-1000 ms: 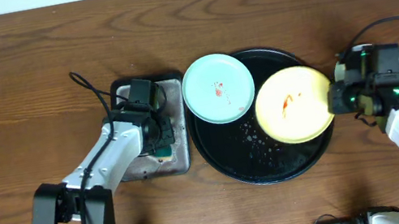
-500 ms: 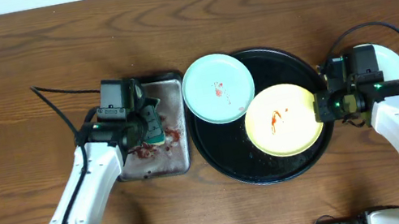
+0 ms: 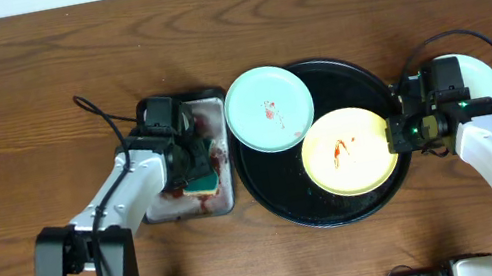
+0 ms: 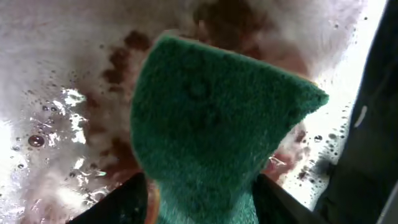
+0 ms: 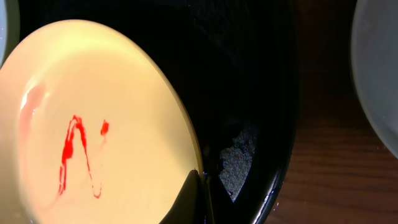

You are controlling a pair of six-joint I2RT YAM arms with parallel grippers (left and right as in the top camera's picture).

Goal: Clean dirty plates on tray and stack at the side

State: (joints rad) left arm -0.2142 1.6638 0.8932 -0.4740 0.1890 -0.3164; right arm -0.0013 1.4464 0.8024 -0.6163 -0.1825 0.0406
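The fingers of my left gripper are down on either side of the sponge, so it is time to close on the sponge now.
The yellow plate [image 3: 348, 150], streaked with red sauce, lies inside the black tray [image 3: 332, 219]. My right gripper [image 3: 398, 135] is shut on its right rim; in the right wrist view a dark finger [image 5: 193, 199] lies over the edge of the yellow plate [image 5: 93, 124]. A pale blue plate [image 3: 268, 109] with a small red smear overlaps the tray's upper left rim. Another pale plate [image 3: 479, 77] sits on the table to the right, partly under the right arm. My left gripper [image 3: 195, 162] is over the grey metal tray [image 3: 210, 104] with a green sponge [image 4: 211, 124] between its open fingers.
The grey metal tray [image 4: 50, 50] is wet and smeared with red-brown sauce. Droplets speckle the black tray's floor [image 5: 236, 162]. Bare wooden table [image 3: 16, 97] surrounds both trays. Cables loop beside each arm.
The yellow plate came down and to the left, settling lower in the black tray. My left gripper swung left over the grey tray, then back right with the sponge; its jaws now stand wider.
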